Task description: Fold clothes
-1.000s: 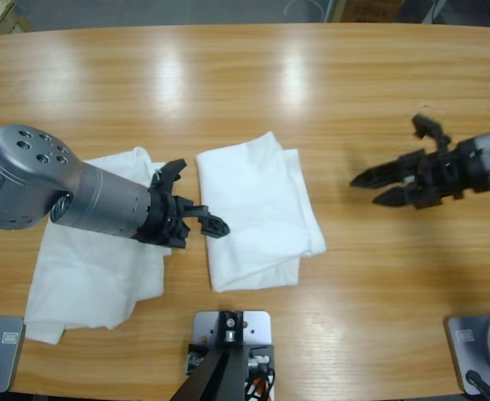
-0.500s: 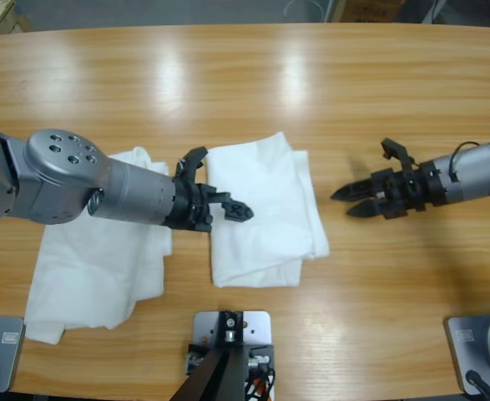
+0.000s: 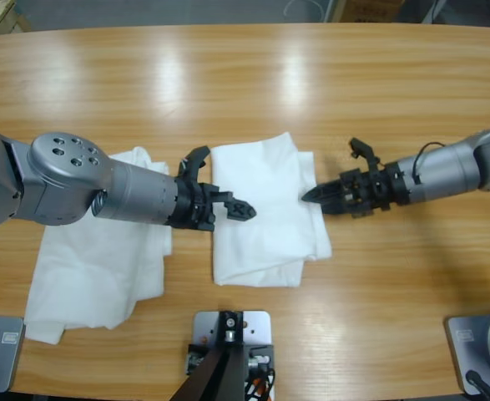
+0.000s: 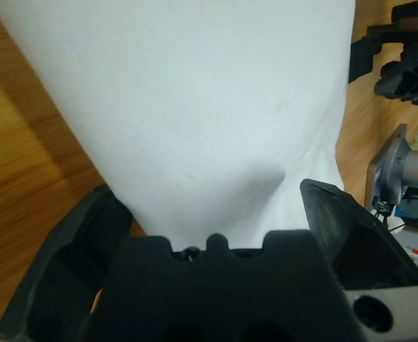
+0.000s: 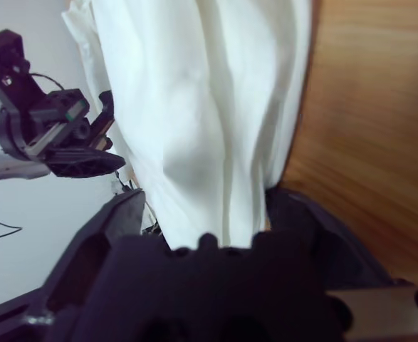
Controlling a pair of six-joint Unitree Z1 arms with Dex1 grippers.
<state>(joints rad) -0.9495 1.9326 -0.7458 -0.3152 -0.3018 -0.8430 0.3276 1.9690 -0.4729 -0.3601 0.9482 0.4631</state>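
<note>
I should next grab the folded garment by its smooth edge (image 3: 219, 231) with my left gripper, so that I can lay it on the second garment (image 3: 101, 271).
A folded white garment (image 3: 265, 209) lies at the table's middle. A second white garment (image 3: 94, 263) lies spread at the left, partly under the left arm. My left gripper (image 3: 228, 188) hangs over the folded garment's left edge, open, and the cloth (image 4: 194, 107) fills the space between and beyond its jaws. My right gripper (image 3: 311, 195) is at the garment's right edge, open, with the cloth's layered edge (image 5: 209, 128) between its jaws. Each wrist view also shows the other gripper: the right gripper (image 4: 401, 50) and the left gripper (image 5: 59, 135).
The wooden table (image 3: 253, 83) stretches bare behind the garments and to the right under the right arm. Its far edge runs well behind the folded garment.
The right gripper has moved left across the bare wood to the folded garment's right edge. The left gripper went right onto the garment's left edge, then held still.
</note>
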